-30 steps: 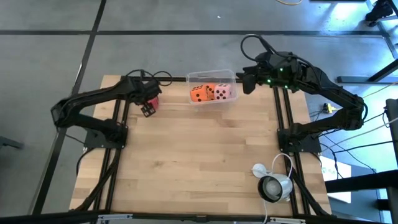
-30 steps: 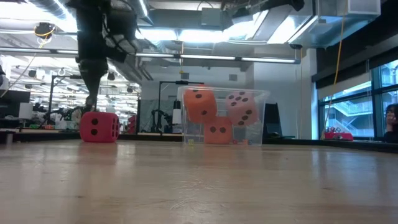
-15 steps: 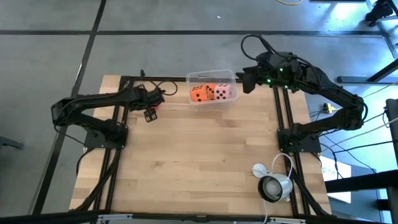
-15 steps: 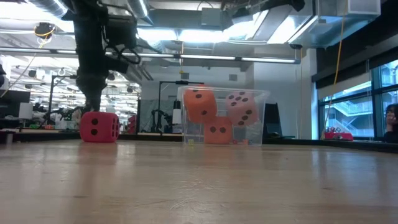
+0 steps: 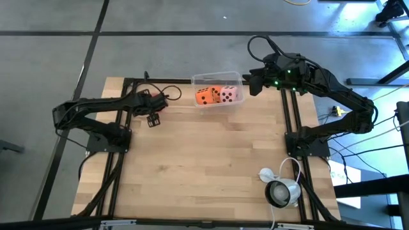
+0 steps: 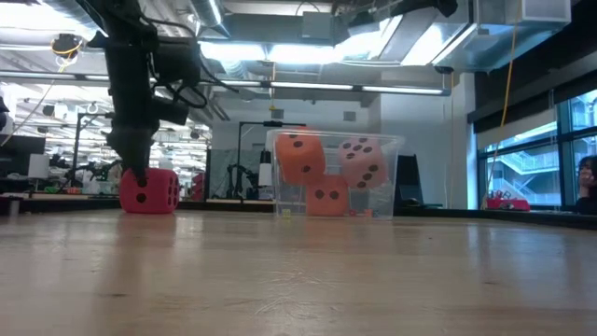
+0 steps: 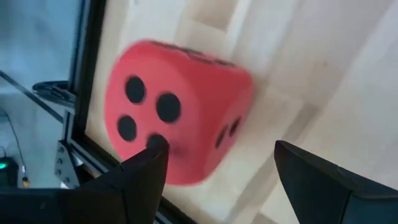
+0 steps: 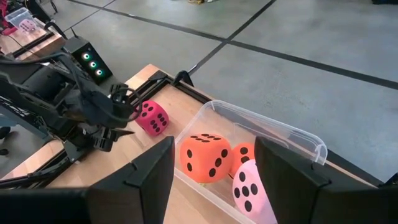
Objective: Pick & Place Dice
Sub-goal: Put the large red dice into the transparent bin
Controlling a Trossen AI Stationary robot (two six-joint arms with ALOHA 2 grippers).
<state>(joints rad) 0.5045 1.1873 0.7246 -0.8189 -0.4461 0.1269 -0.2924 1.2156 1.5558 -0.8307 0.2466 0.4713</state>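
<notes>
My left gripper is to place the red die in the clear plastic bin, so next it needs to grab the die by its pipped body.
The red die rests on its base near the table's far-left corner; in the high view the left wrist hides it. My left gripper is open, tipped down just over and before the die, its fingers wide on either side. A clear plastic bin holds two orange dice and the pale pink one. My right gripper is open and waits by the bin's right end.
A white round device with a cable lies at the near right. Black frame rails run along the table's left and right sides. Bare wood fills the middle and near part of the table.
My left gripper has come down toward the red die and a little toward the near edge, its wrist moving over the die so that the high view no longer shows the red. The die, the bin and the right arm have stayed put.
</notes>
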